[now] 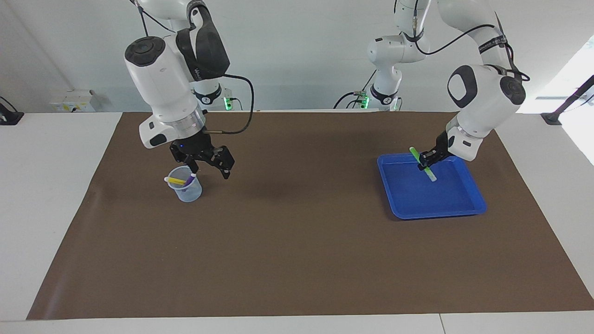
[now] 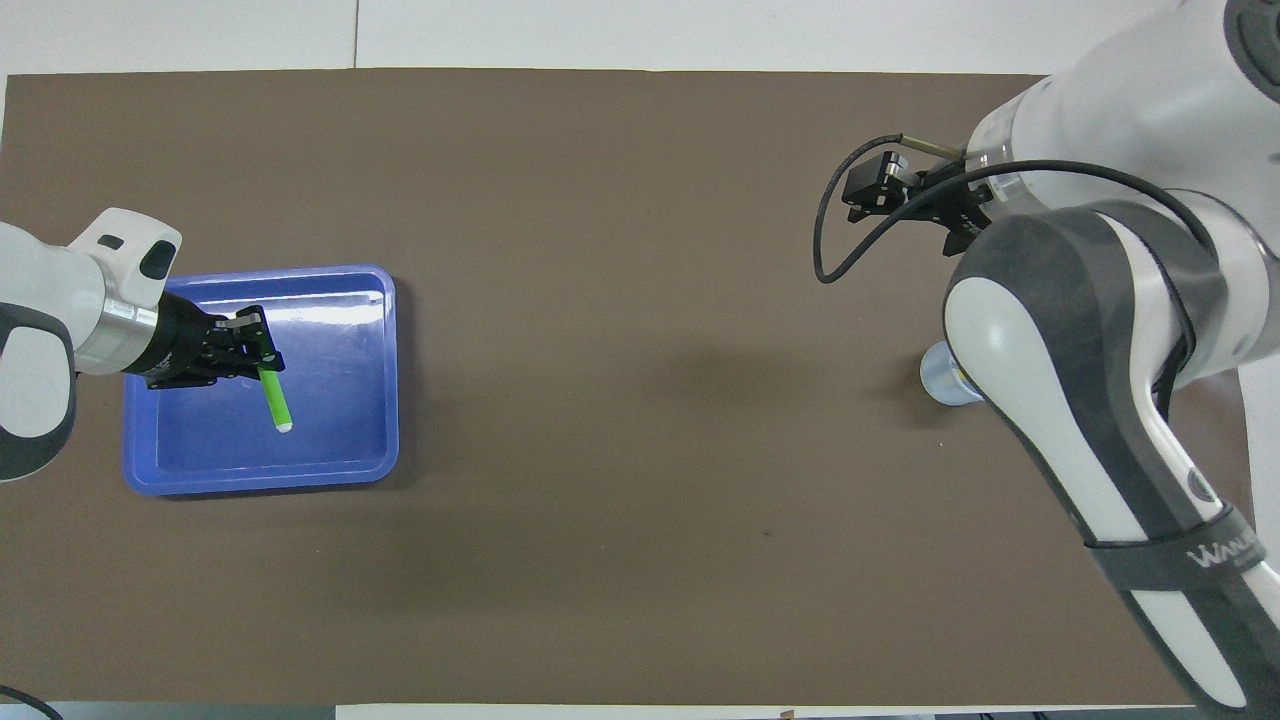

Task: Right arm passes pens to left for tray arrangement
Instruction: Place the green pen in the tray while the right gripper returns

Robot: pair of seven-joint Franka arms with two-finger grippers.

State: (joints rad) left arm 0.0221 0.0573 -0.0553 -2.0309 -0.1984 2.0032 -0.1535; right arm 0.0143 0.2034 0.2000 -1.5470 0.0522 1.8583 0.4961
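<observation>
The green pen's pale lower end (image 2: 284,427) is above the blue tray's bottom, so my left gripper must lower the pen onto it before letting go.
My left gripper (image 1: 426,160) is shut on the green pen (image 1: 429,172), holding it low over the blue tray (image 1: 445,197). The pen slants with its pale end down inside the tray's rim; I cannot tell whether it touches the floor. From overhead, the left gripper (image 2: 258,349) grips the green pen (image 2: 275,398) near its middle, above the tray (image 2: 340,440). My right gripper (image 1: 209,168) hangs open, high and off to one side of the translucent cup (image 1: 189,191). The yellow pen (image 1: 175,180) and the purple pen (image 1: 190,179) lean in that cup. Nothing is between the right fingers.
A brown mat (image 1: 297,241) covers the table between white borders. In the overhead view the right arm's elbow (image 2: 1060,330) covers most of the cup (image 2: 938,376). The two arms' own white bases, with green lights, stand at the robots' end.
</observation>
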